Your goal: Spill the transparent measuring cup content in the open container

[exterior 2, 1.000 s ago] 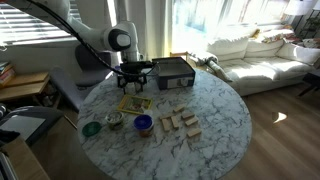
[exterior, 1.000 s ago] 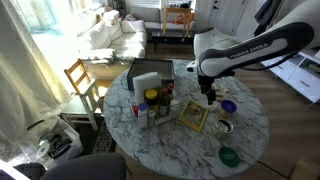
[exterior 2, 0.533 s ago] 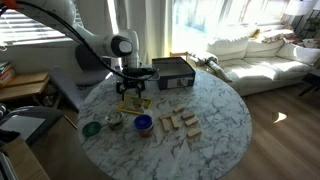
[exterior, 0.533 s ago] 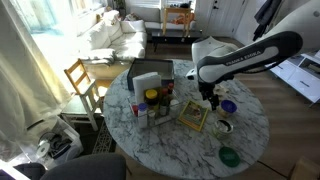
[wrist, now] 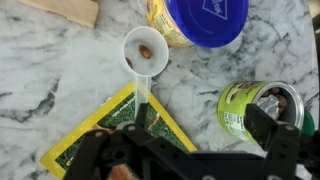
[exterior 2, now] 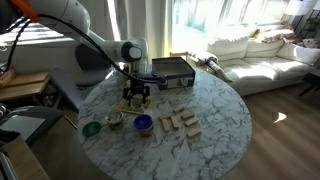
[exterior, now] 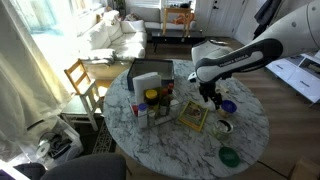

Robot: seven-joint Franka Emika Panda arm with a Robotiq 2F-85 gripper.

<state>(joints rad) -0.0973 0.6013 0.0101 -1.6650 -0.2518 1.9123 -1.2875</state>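
I should reach the transparent measuring cup with my gripper and grab its handle, so the cup's rim is left to spill the content in the open container.
The transparent measuring cup [exterior: 224,126] is a small clear round cup with dark content. It lies on the marble table with its handle on the yellow-green packet, and it also shows in an exterior view [exterior 2: 114,120]. It is in the wrist view. The open container [exterior: 150,72] is a dark box at the table's far side [exterior 2: 172,72]. My gripper [exterior: 208,98] hangs open and empty over the yellow-green packet [exterior 2: 134,103], apart from the cup. It also shows in an exterior view [exterior 2: 137,97]. In the wrist view its fingers [wrist: 190,140] are spread wide.
In the wrist view the transparent measuring cup [wrist: 145,52] with a brown piece inside lies with its handle on the packet [wrist: 100,140]. A blue-lidded yellow jar [wrist: 205,20] and a green can [wrist: 250,105] stand beside it. Wooden blocks [exterior 2: 180,122] lie mid-table. A chair [exterior: 80,78] stands beside the table.
My gripper has come down toward the table over the yellow-green packet. It stays open. Nothing on the table has moved.
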